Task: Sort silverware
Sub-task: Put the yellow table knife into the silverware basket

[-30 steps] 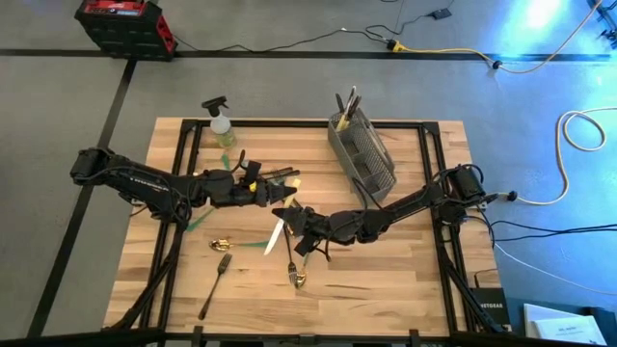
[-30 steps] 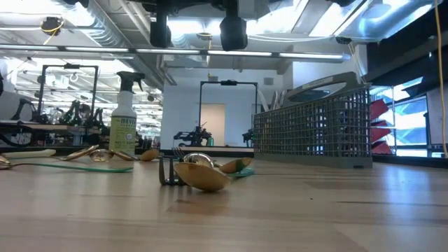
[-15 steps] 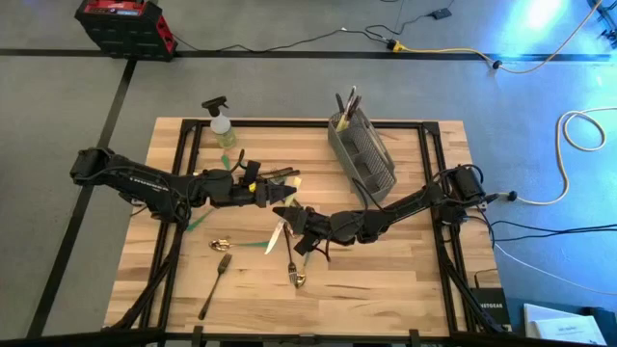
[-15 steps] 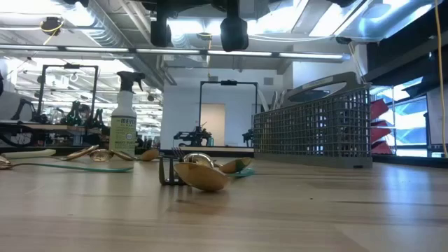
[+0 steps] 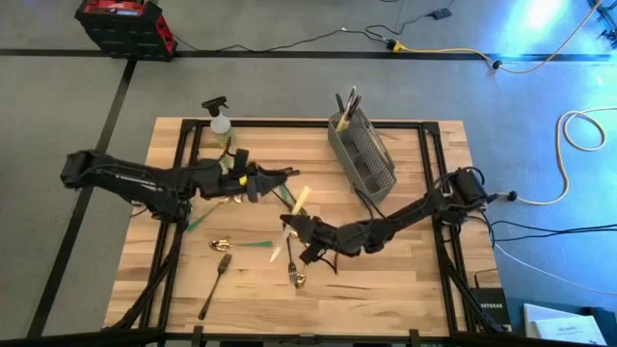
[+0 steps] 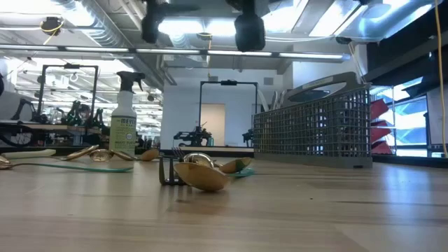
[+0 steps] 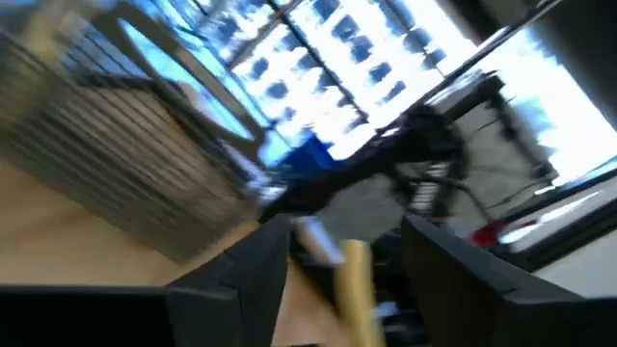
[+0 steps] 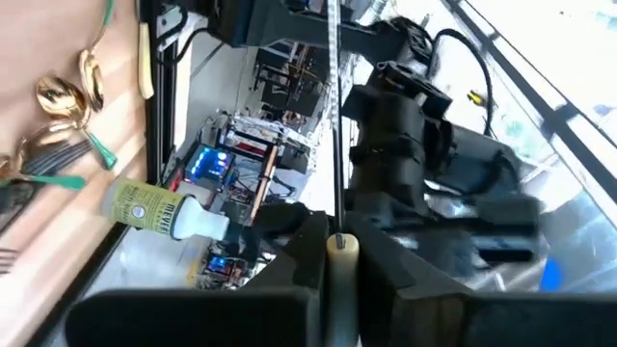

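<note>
My right gripper carries the knife to the silverware basket next, as it already holds the knife firmly by its cream handle (image 5: 302, 200).
My right gripper (image 5: 291, 225) is shut on a cream-handled knife (image 5: 300, 200) over the table's middle. Its handle points toward the far right and its pale blade (image 5: 276, 253) toward the near edge. My left gripper (image 5: 281, 177) stands open just beyond the handle's free end, apart from it. In the left wrist view the handle (image 7: 353, 281) shows ahead, between the spread fingers. Loose silverware lies flat on the wood: a gold spoon (image 5: 222, 244), a dark fork (image 5: 214, 285), a gold piece (image 5: 297, 276) and a green-handled piece (image 5: 253, 246). My right gripper pinches the knife between its two fingers about midway along, where the cream handle meets the blade (image 8: 339, 248). The fingers come level from the table's right side and lie across the knife. The knife is lifted clear of the table, handle end slanting toward the far right.
A grey mesh caddy (image 5: 362, 154) lies at the back right with several pieces standing in its far end (image 5: 344, 102). A spray bottle (image 5: 220, 124) stands at the back left. More gold and green pieces (image 5: 226, 200) lie under my left arm. The near right holds bare wood.
My left gripper has let go of the knife's cream handle and drawn away toward the far edge, its wrist rolling. My right gripper has carried the knife a little toward the near edge. The handle, which lay at the left fingers before, now stands free.
</note>
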### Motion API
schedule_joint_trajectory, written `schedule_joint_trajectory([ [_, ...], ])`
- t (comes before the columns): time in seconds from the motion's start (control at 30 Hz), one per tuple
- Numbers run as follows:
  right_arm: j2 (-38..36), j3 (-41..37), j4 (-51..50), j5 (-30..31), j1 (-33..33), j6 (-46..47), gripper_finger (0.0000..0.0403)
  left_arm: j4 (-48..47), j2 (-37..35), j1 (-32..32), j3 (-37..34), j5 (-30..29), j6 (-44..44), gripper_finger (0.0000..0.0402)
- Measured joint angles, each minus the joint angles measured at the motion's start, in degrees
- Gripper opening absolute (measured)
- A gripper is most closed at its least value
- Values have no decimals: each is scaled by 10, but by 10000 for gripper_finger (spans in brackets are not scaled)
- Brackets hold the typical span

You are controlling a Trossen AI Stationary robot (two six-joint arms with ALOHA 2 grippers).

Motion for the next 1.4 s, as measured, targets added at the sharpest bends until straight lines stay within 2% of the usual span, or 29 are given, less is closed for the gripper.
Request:
schedule_joint_trajectory([
  [0.1, -13, -38, 41, 23, 2, 10, 7, -105, -41, 13, 0, -49, 32, 184],
  [0.27, -72, -122, 106, 11, -16, 83, 7, -272, -101, 18, 0, -166, 97, 184],
  [0.37, -125, -170, 120, -35, -49, 176, 7, -358, -124, 17, 0, -234, 106, 184],
  [0.5, -193, -210, 96, -112, -121, 356, 7, -428, -142, 0, -25, -385, 72, 184],
  [0.57, -214, -218, 83, -152, -160, 434, 7, -425, -149, -14, -55, -440, 53, 183],
  [0.67, -233, -220, 57, -208, -217, 539, 7, -413, -154, -33, -108, -477, 11, 179],
  [0.77, -240, -219, 46, -299, -276, 625, 7, -381, -154, -52, -168, -485, -23, 174],
  [0.87, -239, -219, 40, -344, -333, 701, 7, -289, -156, -72, -231, -484, -23, 167],
  [0.97, -239, -219, 45, -388, -400, 778, 7, -148, -157, -92, -293, -456, 59, 151],
  [1.03, -239, -219, 57, -414, -440, 828, 7, -39, -157, -98, -332, -406, 121, 138],
  [1.17, -237, -219, 60, -407, -507, 912, 7, 161, -157, -98, -393, -287, 268, 110],
  [1.3, -207, -188, 38, -370, -546, 1002, 7, 194, -156, -94, -394, -277, 407, 85],
  [1.4, -167, -161, 18, -350, -549, 1014, 7, 195, -156, -94, -394, -273, 452, 74],
])
